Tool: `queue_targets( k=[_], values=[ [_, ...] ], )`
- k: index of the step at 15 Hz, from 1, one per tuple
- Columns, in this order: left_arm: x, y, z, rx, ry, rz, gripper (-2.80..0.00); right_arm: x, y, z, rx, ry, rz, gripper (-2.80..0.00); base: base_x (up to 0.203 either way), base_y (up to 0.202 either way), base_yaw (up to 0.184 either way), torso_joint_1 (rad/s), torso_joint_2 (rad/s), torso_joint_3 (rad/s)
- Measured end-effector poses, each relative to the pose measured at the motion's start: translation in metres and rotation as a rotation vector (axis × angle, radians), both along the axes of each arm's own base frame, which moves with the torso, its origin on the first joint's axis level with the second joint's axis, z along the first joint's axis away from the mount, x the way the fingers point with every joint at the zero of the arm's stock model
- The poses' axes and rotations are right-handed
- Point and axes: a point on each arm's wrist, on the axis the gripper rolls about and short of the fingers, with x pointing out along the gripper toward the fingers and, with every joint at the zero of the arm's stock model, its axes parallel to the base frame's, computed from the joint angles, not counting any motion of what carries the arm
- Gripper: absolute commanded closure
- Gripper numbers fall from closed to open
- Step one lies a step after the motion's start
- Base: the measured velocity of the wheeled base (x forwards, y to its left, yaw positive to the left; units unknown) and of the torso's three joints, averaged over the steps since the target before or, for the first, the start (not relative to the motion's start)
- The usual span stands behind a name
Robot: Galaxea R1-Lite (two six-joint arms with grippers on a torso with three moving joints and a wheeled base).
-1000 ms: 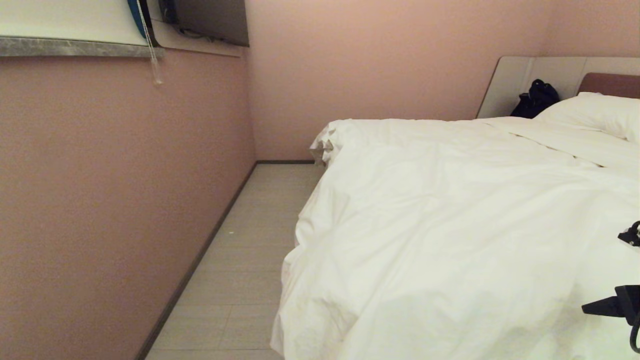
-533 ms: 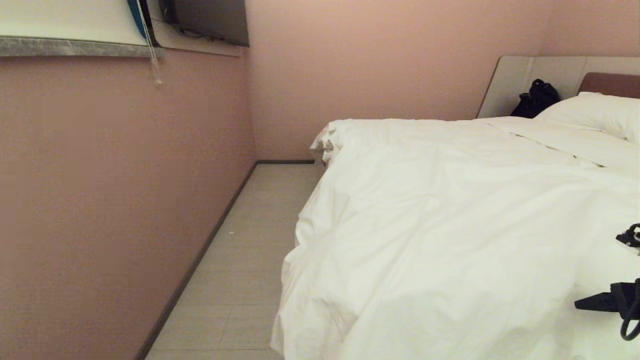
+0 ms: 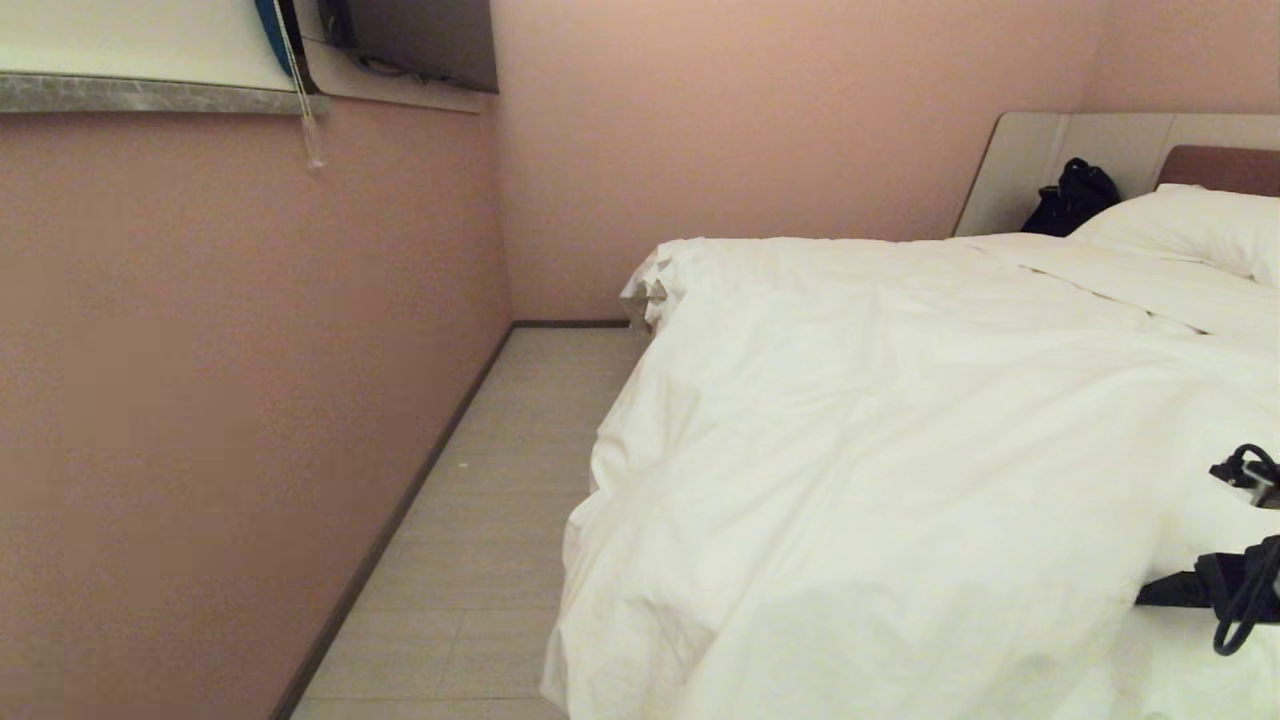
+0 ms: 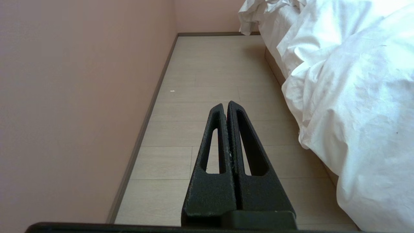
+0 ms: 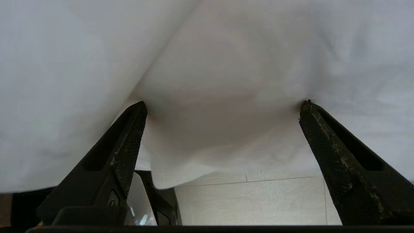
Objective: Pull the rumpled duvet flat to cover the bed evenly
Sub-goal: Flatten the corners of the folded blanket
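Note:
My right gripper is to pull the rumpled duvet out flat next, so it should grab the duvet by the loose fabric beside its hanging edge.
The puffy white duvet lies wrinkled over the bed and hangs down its near-left side and foot. A beige strip of the bed base shows under it, and the brown headboard is at the far right. My right gripper sits at the near right edge of the head view. In its wrist view the right gripper stands wide open, both fingertips pressed into the duvet's hanging edge, with fabric bulging between them. My left gripper is shut and empty over the floor beside the bed.
A pink wall runs along the left, leaving a narrow strip of pale floor beside the bed. A white pillow and a black bag are at the head end. A grey window ledge with a hanging cord juts out high on the left.
My right gripper has shifted a little left at the head view's right edge, further onto the duvet. The left arm and the duvet's lie look unchanged.

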Motion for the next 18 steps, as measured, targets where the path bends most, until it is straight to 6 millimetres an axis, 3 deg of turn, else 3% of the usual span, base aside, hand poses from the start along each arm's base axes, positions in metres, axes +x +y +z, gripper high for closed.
queue_targets(
  k=[6,12,18],
  values=[
    [0.0,0.0,0.0,0.0,0.0,0.0,0.0,0.02,-0.007,-0.012,0.076,0.007,-0.011,-2.8,0.0,0.0,0.0,0.0,0.0,0.0],
    [0.0,0.0,0.0,0.0,0.0,0.0,0.0,0.044,0.004,-0.031,0.135,0.031,0.0,-2.8,0.0,0.0,0.0,0.0,0.0,0.0],
    [0.0,0.0,0.0,0.0,0.0,0.0,0.0,0.053,0.004,-0.048,0.153,0.054,-0.007,-2.8,0.0,0.0,0.0,0.0,0.0,0.0]
  ],
)
